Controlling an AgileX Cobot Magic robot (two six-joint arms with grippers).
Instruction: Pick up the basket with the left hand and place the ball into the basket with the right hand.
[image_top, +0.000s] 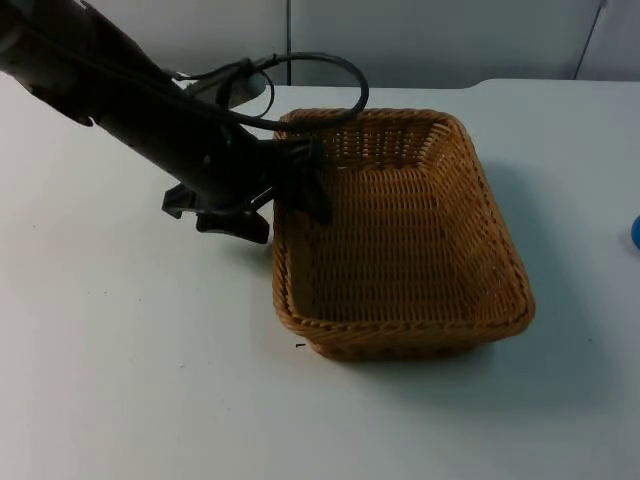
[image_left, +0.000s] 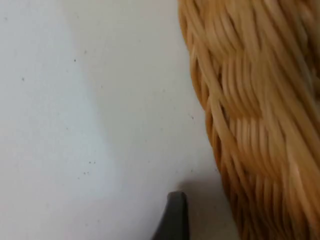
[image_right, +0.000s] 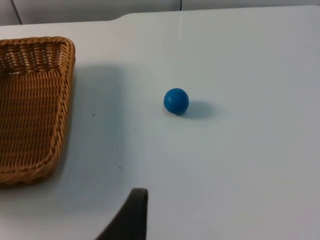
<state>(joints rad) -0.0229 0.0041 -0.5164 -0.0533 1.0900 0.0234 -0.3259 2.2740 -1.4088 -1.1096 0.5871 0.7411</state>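
The basket should be held by its woven side (image_top: 284, 252), so my left gripper should grab it there. The basket's open inside then stays free to take in the blue ball (image_top: 636, 232).
A brown wicker basket (image_top: 400, 240) stands in the middle of the white table, and nothing lies inside it. My left gripper (image_top: 290, 195) is open and straddles the basket's left wall: one finger is inside the rim, the other outside. In the left wrist view the outer fingertip (image_left: 172, 217) stands a little apart from the woven wall (image_left: 250, 125). A small blue ball (image_right: 176, 100) lies on the table to the right of the basket (image_right: 30, 100); in the top view a sliver of the ball (image_top: 636, 232) shows at the right edge. My right gripper (image_right: 134, 220) waits above the table, short of the ball.
The table (image_top: 120, 380) runs back to a grey partition wall (image_top: 420, 40). Bare white surface lies between the basket and the ball and in front of the basket.
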